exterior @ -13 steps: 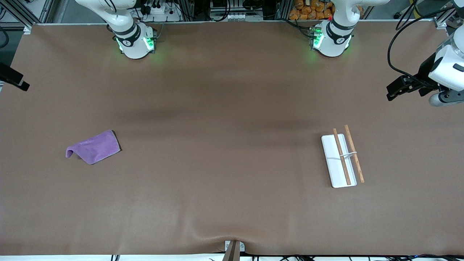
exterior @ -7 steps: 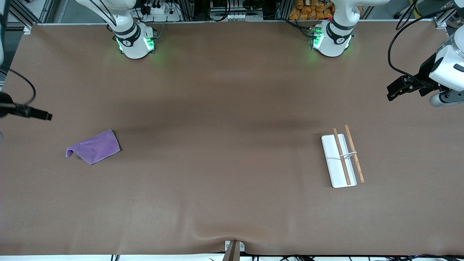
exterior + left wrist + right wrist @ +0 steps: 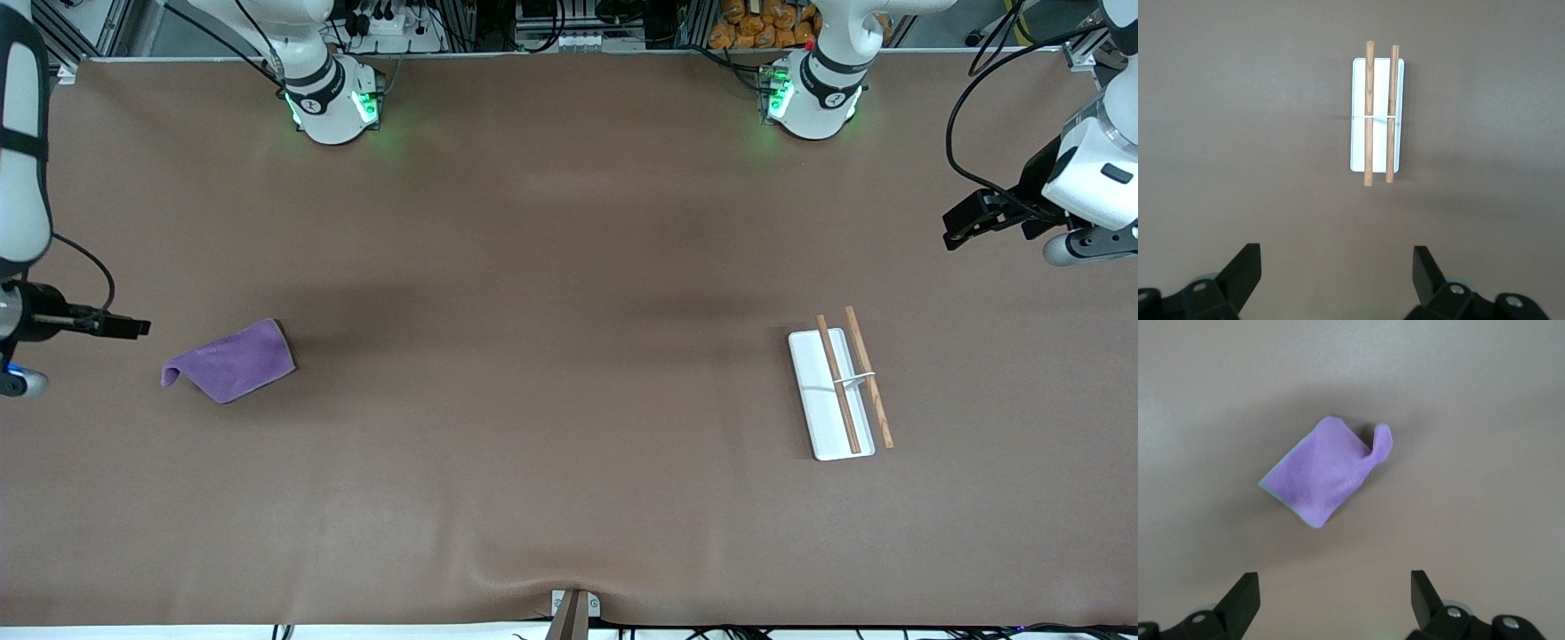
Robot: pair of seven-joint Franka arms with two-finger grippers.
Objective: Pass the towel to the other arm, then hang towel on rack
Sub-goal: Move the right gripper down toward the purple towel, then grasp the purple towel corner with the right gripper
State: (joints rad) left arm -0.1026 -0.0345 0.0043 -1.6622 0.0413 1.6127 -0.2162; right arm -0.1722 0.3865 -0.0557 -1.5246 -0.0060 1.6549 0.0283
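Next, my right gripper grabs the purple towel [image 3: 236, 361] by its near corner, to pass it to the other arm [image 3: 1067, 192].
The purple towel [image 3: 229, 362] lies flat with one corner folded up, toward the right arm's end of the table; it also shows in the right wrist view [image 3: 1325, 472]. My right gripper [image 3: 133, 327] is open and empty, up in the air beside the towel at the table's end [image 3: 1335, 600]. The rack [image 3: 840, 384], a white base with two brown rods, lies toward the left arm's end and shows in the left wrist view [image 3: 1377, 115]. My left gripper [image 3: 958, 227] is open and empty, high over the table's end [image 3: 1337, 277].
The brown table cover [image 3: 551, 356] has a small raised wrinkle at the edge nearest the front camera. A small mount [image 3: 573, 609] stands at the middle of that edge. Both arm bases stand along the edge farthest from the front camera.
My right gripper has come into view and moved toward the towel, from the table's end. My left gripper has barely shifted. Towel and rack have not moved.
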